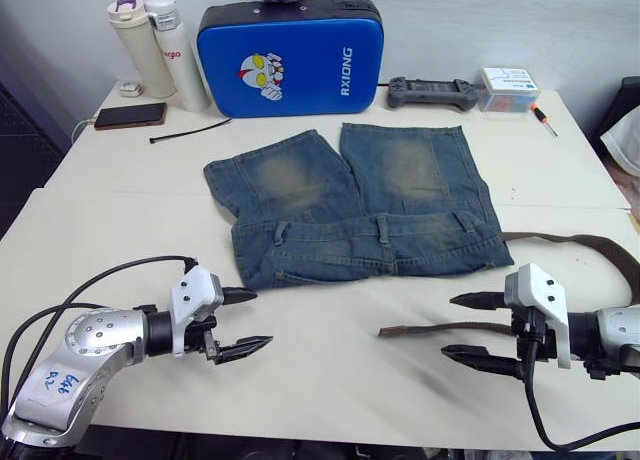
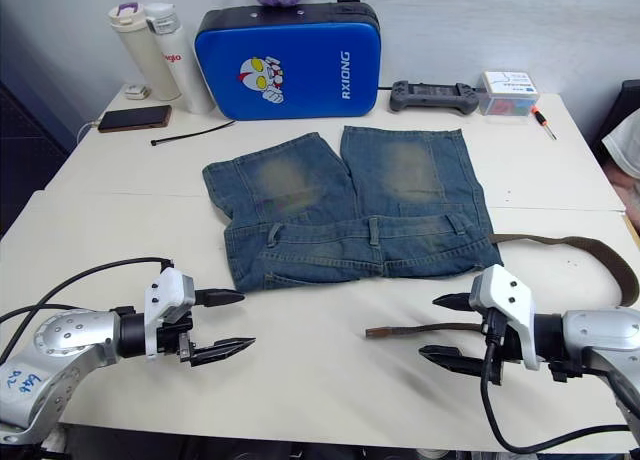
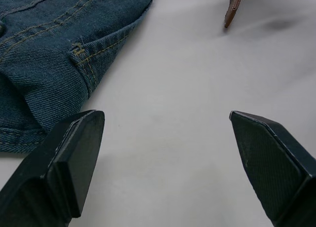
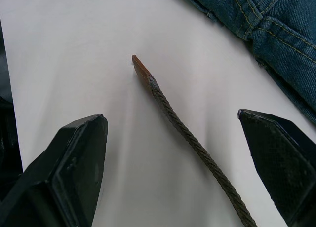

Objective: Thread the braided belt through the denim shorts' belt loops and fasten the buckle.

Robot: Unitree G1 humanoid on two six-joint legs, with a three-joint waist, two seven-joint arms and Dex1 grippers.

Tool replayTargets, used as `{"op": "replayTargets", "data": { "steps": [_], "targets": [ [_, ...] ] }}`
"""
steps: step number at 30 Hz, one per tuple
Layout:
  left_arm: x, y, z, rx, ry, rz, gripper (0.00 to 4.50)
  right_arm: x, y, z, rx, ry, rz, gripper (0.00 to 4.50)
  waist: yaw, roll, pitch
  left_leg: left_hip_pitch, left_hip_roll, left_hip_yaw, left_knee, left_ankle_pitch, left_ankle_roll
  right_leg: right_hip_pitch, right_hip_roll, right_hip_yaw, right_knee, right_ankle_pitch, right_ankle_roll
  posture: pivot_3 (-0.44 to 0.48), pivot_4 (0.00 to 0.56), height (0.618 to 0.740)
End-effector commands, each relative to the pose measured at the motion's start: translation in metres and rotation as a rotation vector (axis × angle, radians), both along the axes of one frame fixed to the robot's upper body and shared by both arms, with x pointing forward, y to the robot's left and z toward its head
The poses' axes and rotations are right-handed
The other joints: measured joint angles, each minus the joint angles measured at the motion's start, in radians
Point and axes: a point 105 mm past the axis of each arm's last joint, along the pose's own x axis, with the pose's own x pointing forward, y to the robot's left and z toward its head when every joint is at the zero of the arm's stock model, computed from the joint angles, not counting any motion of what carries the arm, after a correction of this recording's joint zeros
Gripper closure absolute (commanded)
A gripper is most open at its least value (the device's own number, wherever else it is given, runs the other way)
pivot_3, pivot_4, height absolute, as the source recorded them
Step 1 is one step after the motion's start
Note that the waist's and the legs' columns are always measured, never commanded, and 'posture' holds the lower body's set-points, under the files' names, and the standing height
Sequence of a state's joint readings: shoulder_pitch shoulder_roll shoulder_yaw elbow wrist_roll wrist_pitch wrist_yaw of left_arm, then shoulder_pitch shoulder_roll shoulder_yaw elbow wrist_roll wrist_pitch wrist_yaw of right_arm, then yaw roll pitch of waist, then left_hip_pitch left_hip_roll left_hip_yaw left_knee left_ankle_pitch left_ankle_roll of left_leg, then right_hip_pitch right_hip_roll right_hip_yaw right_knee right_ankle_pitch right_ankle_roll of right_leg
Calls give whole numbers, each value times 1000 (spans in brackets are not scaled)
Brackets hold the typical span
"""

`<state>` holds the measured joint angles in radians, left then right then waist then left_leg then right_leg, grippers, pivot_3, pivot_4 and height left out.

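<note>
My right gripper grabs the belt by its braided strap behind the belt's tip [image 1: 440, 327] next, so the belt's brown tip [image 1: 392, 331] stays free to enter the belt loops.
The denim shorts [image 1: 360, 205] lie flat mid-table, waistband toward me, with belt loops [image 1: 383, 228] along it. The braided belt [image 1: 440, 329] lies on the table right of the shorts. Its brown tip [image 4: 140, 68] points left, and the strap curves back around the right side [image 1: 590, 244]. The buckle is out of view. My right gripper [image 1: 472, 326] is open, its fingers straddling the belt's tip end. My left gripper [image 1: 245, 321] is open over bare table just below the shorts' left waist corner [image 3: 79, 54].
At the back stand a blue padded case [image 1: 290, 58], two bottles [image 1: 160, 50], a phone [image 1: 130, 115], a black cable tie [image 1: 190, 132], a game controller [image 1: 432, 92], a small box [image 1: 506, 88] and a screwdriver [image 1: 543, 120]. The table's front edge is near both grippers.
</note>
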<state>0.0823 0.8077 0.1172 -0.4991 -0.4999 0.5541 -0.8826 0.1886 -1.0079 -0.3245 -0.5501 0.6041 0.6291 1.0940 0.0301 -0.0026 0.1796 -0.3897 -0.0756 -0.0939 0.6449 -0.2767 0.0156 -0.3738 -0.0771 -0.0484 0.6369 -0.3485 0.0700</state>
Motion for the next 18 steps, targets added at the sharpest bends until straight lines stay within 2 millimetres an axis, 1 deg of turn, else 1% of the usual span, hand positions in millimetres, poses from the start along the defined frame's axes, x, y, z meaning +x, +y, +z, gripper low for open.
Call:
{"op": "replayTargets", "data": {
  "steps": [1, 3, 10, 12, 14, 18],
  "targets": [
    [1, -4, 17, -28, -43, -32, 50, 1, -1, 8, 5, -54, -7, 0, 0, 0, 0, 0, 0, 0, 0, 0, 0, 0, 0, 0, 0, 0, 0, 0, 150, 740],
    [4, -8, 26, -66, -46, -37, 50, 1, -2, 9, 15, -60, -18, 0, 2, 0, 0, 0, 0, 0, 0, 0, 0, 0, 0, 0, 0, 0, 0, 0, 150, 740],
    [2, -15, 37, -112, -8, -84, 50, 0, -2, 12, 4, -64, -20, 0, -1, 0, 0, 0, 0, 0, 0, 0, 0, 0, 0, 0, 0, 0, 0, 0, 150, 740],
    [0, -25, 55, -170, 8, -150, 50, -5, -2, 16, -5, -48, -13, 0, 0, 0, 0, 0, 0, 0, 0, 0, -1, 0, 0, 0, 0, 0, 0, 0, 150, 740],
    [-3, -36, 69, -182, 10, -236, 50, -8, -1, 18, -25, -44, -16, 0, 2, -1, 1, 0, 0, 0, 1, 0, -1, 0, 0, 0, 1, 0, 0, 0, 150, 740],
    [-8, -47, 78, -145, 17, -344, 50, -11, -4, 14, -85, -45, -35, 0, 2, -1, 0, 0, 0, 0, 1, 0, 0, 1, 0, 0, 0, 0, 0, 0, 150, 740]
  ]
}}
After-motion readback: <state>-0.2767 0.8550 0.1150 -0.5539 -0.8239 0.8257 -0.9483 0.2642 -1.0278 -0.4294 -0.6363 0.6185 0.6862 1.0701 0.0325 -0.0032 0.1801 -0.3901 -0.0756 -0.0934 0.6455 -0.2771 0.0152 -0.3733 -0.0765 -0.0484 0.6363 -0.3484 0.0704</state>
